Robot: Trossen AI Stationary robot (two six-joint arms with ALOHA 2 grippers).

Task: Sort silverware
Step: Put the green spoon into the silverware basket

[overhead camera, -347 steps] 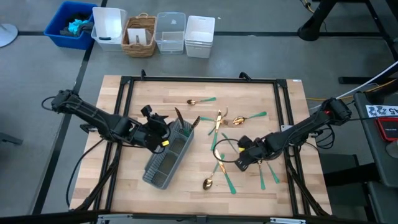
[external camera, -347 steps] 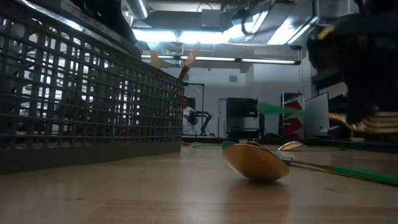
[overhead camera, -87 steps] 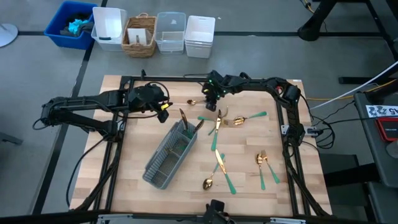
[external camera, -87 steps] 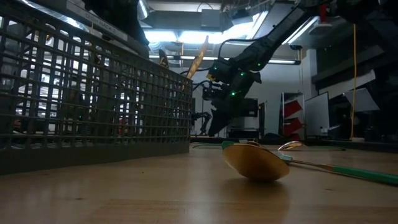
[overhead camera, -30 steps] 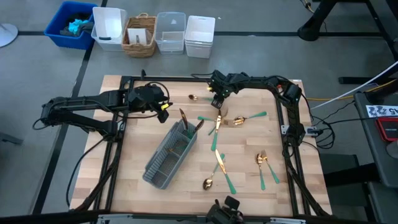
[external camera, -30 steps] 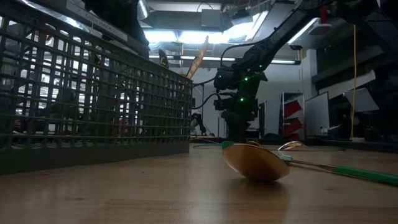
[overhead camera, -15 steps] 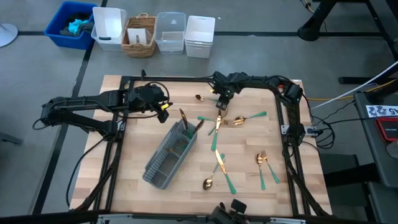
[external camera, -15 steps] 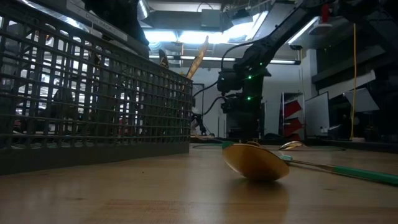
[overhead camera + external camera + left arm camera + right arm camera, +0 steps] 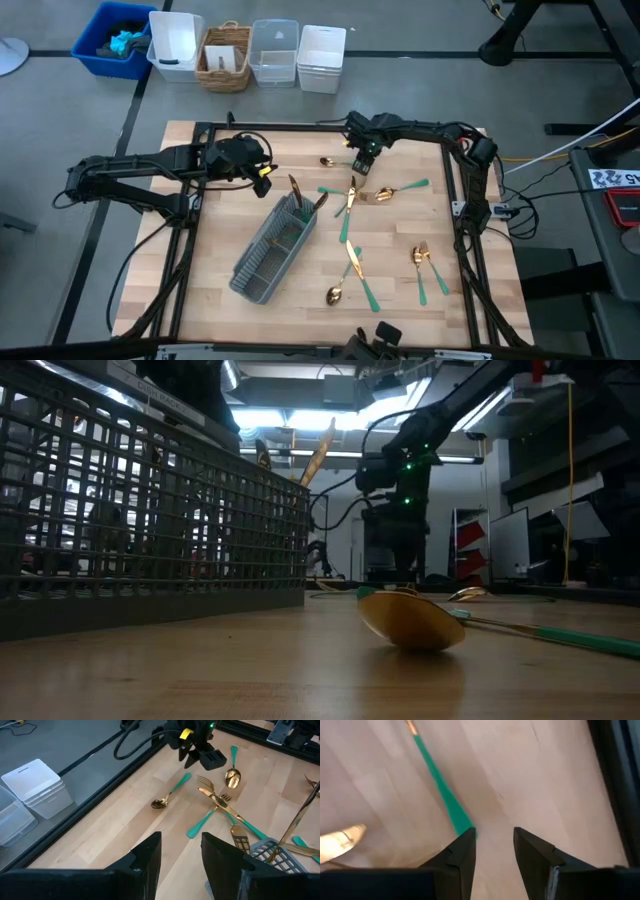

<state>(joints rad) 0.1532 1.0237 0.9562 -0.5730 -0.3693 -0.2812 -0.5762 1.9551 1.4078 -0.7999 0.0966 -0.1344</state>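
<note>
The small spoon should go into the grey mesh caddy to be sorted. My right gripper will next grab the spoon by its slim gold neck (image 9: pixel 412 727).
The silverware has gold heads and green handles. A small spoon (image 9: pixel 333 161) lies flat near the table's far edge, and my right gripper (image 9: pixel 362 158) stands open at its handle end, fingers pointing down. More pieces lie crossed at mid table (image 9: pixel 352 196), and others toward the near right (image 9: pixel 424 262). A few stand in the far end (image 9: pixel 301 196) of the grey mesh caddy (image 9: pixel 270 250). My left gripper (image 9: pixel 262 176) hovers open just beyond the caddy's far end, holding nothing. My right gripper comes from above and meets the small spoon only at its handle's free end (image 9: pixel 464 826), which runs up to the tip of one finger (image 9: pixel 465 845). The other finger (image 9: pixel 530 845) stands over bare wood. Nothing is pinched, and the spoon lies flat on the table.
A black frame (image 9: pixel 320 128) borders the table. Beyond the far edge stand a blue bin (image 9: pixel 112 38), a wicker basket (image 9: pixel 226 58) and white and clear tubs (image 9: pixel 322 58). A large gold spoon head (image 9: pixel 412 620) lies near the front edge, beside the caddy wall (image 9: pixel 150 530).
My right gripper has moved low over the wood to the right. The small spoon has slid along the table a little to the right, still lying flat. My left arm has stayed still.
</note>
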